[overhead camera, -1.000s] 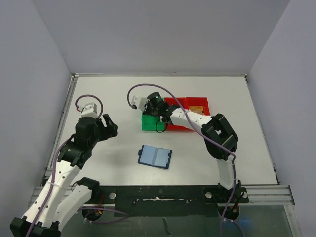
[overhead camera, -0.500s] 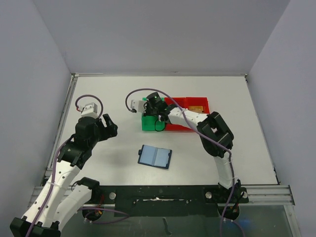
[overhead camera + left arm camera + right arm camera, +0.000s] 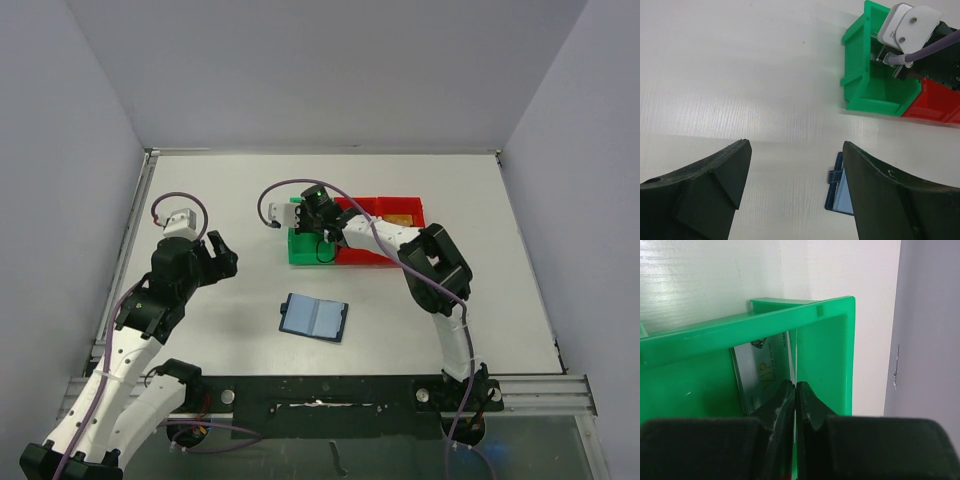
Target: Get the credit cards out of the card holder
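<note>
The credit card in my fingers sits below the green bin's rim (image 3: 291, 251) (image 3: 760, 325), so my right gripper is ready to release it now: the card would drop inside.
The card holder (image 3: 313, 318) lies open and flat on the table, dark blue with lighter blue panels; its edge also shows in the left wrist view (image 3: 836, 192). My right gripper (image 3: 312, 232) (image 3: 796, 385) reaches into the green bin (image 3: 830, 340), shut on a thin credit card (image 3: 796, 355) seen edge-on. A silver-grey credit card (image 3: 762, 375) lies on the bin's floor beside it. A gold-tan card (image 3: 398, 218) rests in the red bin. My left gripper (image 3: 222, 255) (image 3: 795, 145) hangs open over bare table, left of the card holder, holding nothing.
The green bin (image 3: 300, 258) (image 3: 855, 90) and the red bin (image 3: 385, 258) stand side by side at the back middle of the table. The right arm's cable loops over the green bin. Walls close in the table on three sides.
My right wrist has shifted slightly over the green bin, still shut on the card. The left arm and the card holder have not moved.
</note>
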You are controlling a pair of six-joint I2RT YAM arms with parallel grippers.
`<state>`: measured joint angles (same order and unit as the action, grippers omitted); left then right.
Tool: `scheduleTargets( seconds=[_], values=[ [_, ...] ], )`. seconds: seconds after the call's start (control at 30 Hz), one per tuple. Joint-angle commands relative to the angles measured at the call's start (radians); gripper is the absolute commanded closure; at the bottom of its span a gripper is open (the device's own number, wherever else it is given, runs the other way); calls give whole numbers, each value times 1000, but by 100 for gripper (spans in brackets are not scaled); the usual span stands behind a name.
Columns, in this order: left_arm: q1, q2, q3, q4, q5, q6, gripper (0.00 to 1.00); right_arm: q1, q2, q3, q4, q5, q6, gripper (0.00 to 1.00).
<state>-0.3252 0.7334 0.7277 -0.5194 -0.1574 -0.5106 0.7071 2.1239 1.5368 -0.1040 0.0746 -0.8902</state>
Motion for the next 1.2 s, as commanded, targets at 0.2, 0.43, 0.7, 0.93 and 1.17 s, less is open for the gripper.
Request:
scheduleTargets(
  seconds=[0.2,0.43,0.7,0.93,1.17],
  values=[
    [7,-4,3,64,0,18,26,-5,16,45,14,-38,-31,94],
    [7,-2,1,64,1,18,26,-3,12,45,-14,-52,-16,77],
    [7,6,2,67,9,19,26,-5,-26,46,-45,-85,13,65],
    [8,9,1,70,18,21,26,-3,-40,53,-62,-74,63,60],
    [7,13,0,73,27,21,26,-1,-112,29,-6,-110,278,58]
  ],
)
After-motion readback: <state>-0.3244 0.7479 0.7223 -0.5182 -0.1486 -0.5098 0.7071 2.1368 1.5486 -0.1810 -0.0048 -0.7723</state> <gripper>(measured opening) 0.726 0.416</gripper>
